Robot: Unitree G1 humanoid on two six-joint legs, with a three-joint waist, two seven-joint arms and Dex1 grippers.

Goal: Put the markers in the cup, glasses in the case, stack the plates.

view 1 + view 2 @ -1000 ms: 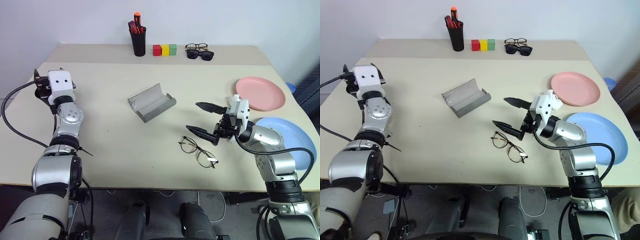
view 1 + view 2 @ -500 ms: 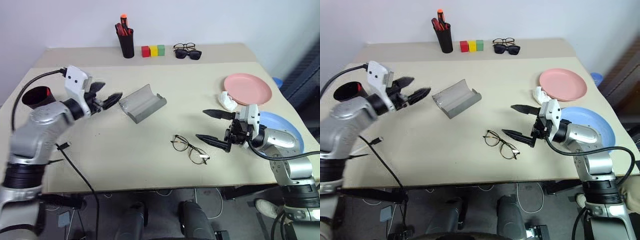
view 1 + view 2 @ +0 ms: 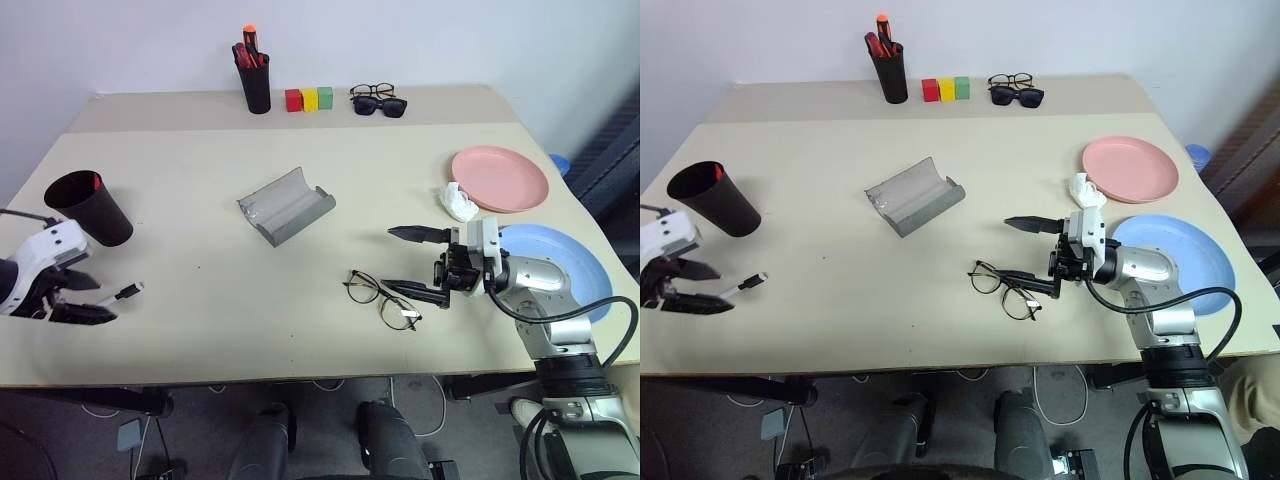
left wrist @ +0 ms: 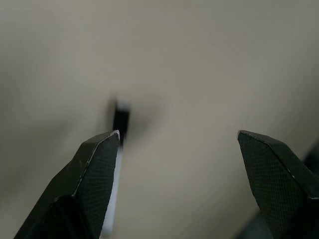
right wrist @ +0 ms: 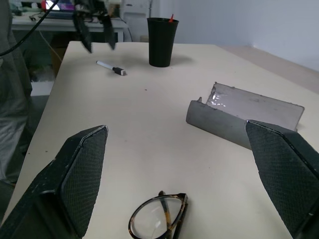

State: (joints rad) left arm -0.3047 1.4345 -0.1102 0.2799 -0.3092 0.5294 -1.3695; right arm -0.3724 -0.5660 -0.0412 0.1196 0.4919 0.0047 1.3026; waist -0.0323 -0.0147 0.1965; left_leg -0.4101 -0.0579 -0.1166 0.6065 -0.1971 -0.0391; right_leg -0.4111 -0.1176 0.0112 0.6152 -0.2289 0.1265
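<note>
My left gripper is above the slim white marker in the left wrist view, so it needs to lower before it closes. It would miss the marker if it closed now.
The wire-frame glasses (image 3: 380, 298) lie on the table near its front edge. My right gripper (image 3: 408, 262) is open and level just right of them, its nearer fingertip (image 3: 392, 286) close to the frame. The grey case (image 3: 286, 205) lies open at mid-table. The black cup (image 3: 90, 208) stands at the left with a bit of red (image 3: 95, 182) at its rim. A slim white marker with a dark end (image 3: 126, 292) lies in front of the cup. My left gripper (image 3: 90, 298) is open beside it. The pink plate (image 3: 499, 178) and the blue plate (image 3: 562, 262) lie apart at the right.
A black pen holder (image 3: 256, 88) with markers, three coloured blocks (image 3: 308, 99) and two more pairs of glasses (image 3: 378, 100) line the back of the table. A crumpled white scrap (image 3: 460, 202) lies by the pink plate.
The view has shifted. My left arm has swung from beside the case down to the front left edge, next to the white marker. The right gripper has sunk slightly toward the glasses, still open.
</note>
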